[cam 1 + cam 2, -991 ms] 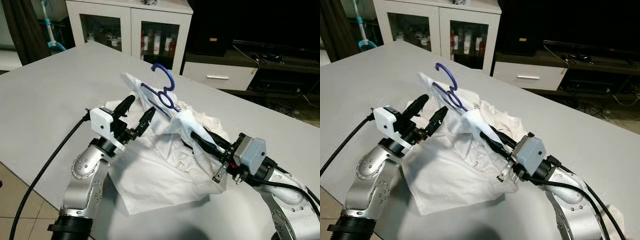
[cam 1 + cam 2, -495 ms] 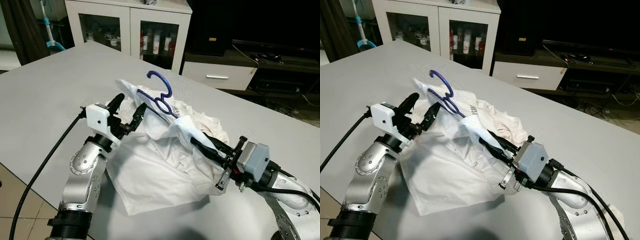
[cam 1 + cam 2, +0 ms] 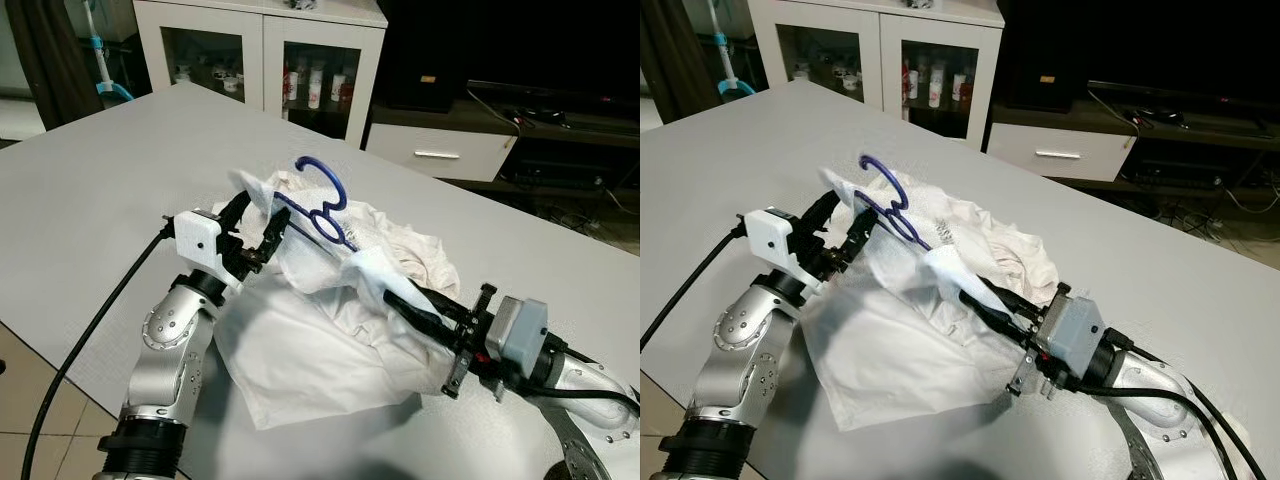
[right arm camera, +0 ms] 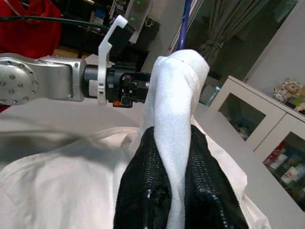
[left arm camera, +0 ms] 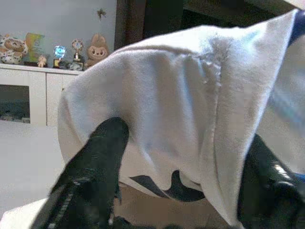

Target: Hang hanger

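Observation:
I need to grab the shirt's shoulder fold (image 3: 256,200) with my left gripper next. That fold stands up over the hanger (image 3: 322,196), while my right gripper already holds the other shoulder and the lower part of the shirt lies on the tabletop.
A blue plastic hanger (image 3: 322,196) pokes hook-up out of a crumpled white shirt (image 3: 320,330) lying on the grey table (image 3: 100,190). My right gripper (image 3: 392,294) is shut on the shirt-wrapped end of the hanger; in the right wrist view (image 4: 174,162) white cloth is pinched between the two black fingers, with the blue rod rising beyond. My left gripper (image 3: 256,222) stands open at the hanger's other shoulder. A fold of the shirt (image 5: 181,109) hangs between its spread fingers (image 5: 95,162). The ends of the hanger are hidden under cloth, but its neck loop is in plain view.
A white cabinet (image 3: 260,55) with glass doors stands behind the table, and a dark TV stand with a white drawer (image 3: 440,152) is to its right. The table's near edge runs along the front left above tiled floor. A black cable (image 3: 90,335) trails from my left arm.
My right arm has drawn back to the right, and the hanger sits lower and flatter. My left gripper has moved up onto the shirt, with cloth now between its fingers.

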Tool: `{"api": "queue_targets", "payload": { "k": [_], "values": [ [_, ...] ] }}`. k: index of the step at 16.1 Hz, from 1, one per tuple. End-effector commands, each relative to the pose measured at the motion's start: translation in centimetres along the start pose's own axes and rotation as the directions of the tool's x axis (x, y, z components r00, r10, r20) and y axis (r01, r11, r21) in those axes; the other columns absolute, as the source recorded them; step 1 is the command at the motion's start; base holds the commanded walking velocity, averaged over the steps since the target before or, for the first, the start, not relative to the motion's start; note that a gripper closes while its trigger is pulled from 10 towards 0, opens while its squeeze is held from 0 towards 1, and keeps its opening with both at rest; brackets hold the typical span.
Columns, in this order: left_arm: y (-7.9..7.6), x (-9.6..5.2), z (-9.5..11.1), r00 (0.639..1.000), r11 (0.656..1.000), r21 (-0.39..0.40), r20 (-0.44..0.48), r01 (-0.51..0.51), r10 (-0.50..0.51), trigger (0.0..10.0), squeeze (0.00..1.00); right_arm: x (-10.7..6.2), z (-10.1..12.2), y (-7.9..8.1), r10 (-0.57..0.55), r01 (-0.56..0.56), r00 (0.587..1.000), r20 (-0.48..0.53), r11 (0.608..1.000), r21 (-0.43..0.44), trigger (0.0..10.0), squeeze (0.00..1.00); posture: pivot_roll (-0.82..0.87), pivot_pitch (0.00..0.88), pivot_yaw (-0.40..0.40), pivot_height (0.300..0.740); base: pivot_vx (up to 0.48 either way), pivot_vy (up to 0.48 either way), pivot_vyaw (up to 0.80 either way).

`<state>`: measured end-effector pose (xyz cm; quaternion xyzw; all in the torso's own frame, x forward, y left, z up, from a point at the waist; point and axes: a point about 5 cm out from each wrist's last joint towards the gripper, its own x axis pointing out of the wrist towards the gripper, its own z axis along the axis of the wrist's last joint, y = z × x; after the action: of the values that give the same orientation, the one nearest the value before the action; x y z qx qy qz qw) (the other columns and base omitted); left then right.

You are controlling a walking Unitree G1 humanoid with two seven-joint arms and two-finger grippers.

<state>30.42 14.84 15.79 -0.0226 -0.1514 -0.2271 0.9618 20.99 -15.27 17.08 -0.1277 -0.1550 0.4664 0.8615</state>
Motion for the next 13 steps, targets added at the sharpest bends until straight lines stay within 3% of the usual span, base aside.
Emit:
{"api": "queue_targets", "payload": {
  "k": [1, 3, 7, 10, 13],
  "values": [
    [-0.4, 0.4, 0.3, 1.000, 1.000, 0.003, 0.015, 0.026, -0.026, 0.0, 0.00, -0.4, 0.5, -0.2, 0.005, -0.005, 1.000, 0.007, 1.000, -0.027, 10.0, 0.00, -0.01, 0.018, -0.081, 0.740, 0.000, 0.000, 0.00],
    [-0.7, 0.3, 0.3, 0.999, 0.999, -0.002, 0.021, 0.039, -0.039, 0.0, 0.00, -0.5, 0.4, -0.1, 0.009, -0.009, 1.000, 0.004, 1.000, -0.020, 10.0, 0.00, -0.01, 0.020, -0.080, 0.740, 0.000, 0.000, 0.00],
    [-0.9, 0.2, 0.4, 0.997, 0.998, -0.003, 0.030, 0.066, -0.066, 0.0, 0.00, -1.7, -0.3, -0.5, 0.005, -0.001, 0.999, -0.043, 0.995, 0.098, 10.0, 0.00, -0.01, 0.019, -0.079, 0.740, 0.000, 0.000, 0.00],
    [-1.3, 0.4, 0.4, 0.995, 0.995, -0.018, 0.040, 0.097, -0.096, 0.0, 0.00, -1.8, -0.3, -1.9, -0.071, 0.076, 0.997, -0.043, 0.990, 0.118, 10.0, 0.00, -0.01, 0.014, -0.077, 0.740, 0.000, 0.000, 0.00],
    [-1.5, 0.4, 0.4, 0.994, 0.994, -0.022, 0.044, 0.105, -0.104, 0.0, 0.00, -1.8, -0.2, -2.1, -0.091, 0.094, 0.995, -0.034, 0.987, 0.127, 10.0, 0.00, -0.01, 0.011, -0.075, 0.740, 0.000, 0.000, 0.00]
  ]
}}
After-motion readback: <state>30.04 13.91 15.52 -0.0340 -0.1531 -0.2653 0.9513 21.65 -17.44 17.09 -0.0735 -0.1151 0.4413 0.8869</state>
